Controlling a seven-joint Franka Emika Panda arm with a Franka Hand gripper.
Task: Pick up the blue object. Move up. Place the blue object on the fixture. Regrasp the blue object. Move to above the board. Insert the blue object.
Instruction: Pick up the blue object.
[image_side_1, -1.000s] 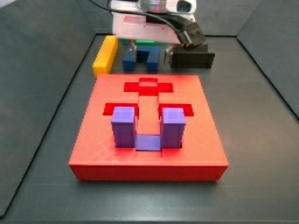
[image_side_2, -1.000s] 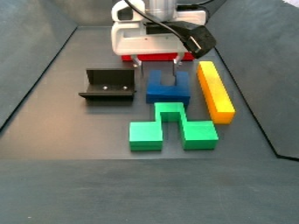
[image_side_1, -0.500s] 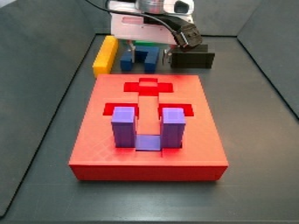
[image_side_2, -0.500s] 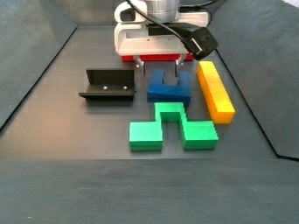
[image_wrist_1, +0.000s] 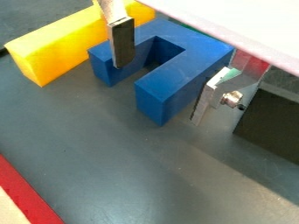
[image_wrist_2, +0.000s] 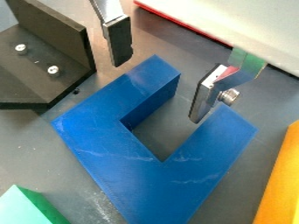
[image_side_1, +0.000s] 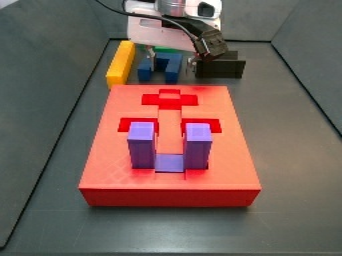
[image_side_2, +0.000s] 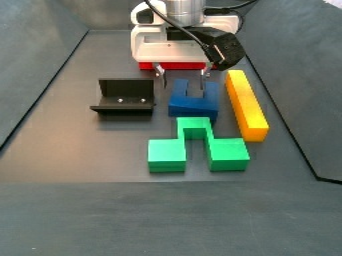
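Note:
My gripper grabs the blue object by the prong farther from the bar (image_side_1: 173, 69) (image_wrist_1: 177, 86) next, since the yellow bar crowds one side of the blue object.
The blue object (image_side_2: 193, 99) is a dark blue U-shaped block lying flat on the floor between the fixture (image_side_2: 123, 97) and the yellow bar (image_side_2: 246, 102). My gripper (image_side_2: 182, 77) hangs right over it, open, with nothing held. In both wrist views the block (image_wrist_1: 163, 72) (image_wrist_2: 146, 144) fills the middle. One finger (image_wrist_2: 117, 42) stands beyond one prong and the other finger (image_wrist_2: 215, 94) is over the slot's open end. The gripper (image_wrist_1: 163, 70) (image_wrist_2: 166, 70) shows no contact with the block. The red board (image_side_1: 120, 170) lies nearer in a side view, with a purple U-shaped piece (image_side_1: 163, 146) set in it.
A green notched block (image_side_2: 197, 146) lies just in front of the blue object. The dark fixture (image_wrist_2: 41, 52) (image_wrist_1: 274, 122) and the yellow bar (image_wrist_1: 59, 44) flank the block closely. Dark enclosure walls bound the floor on both sides.
The gripper has come down slightly toward the blue object, still open. The pieces have not moved.

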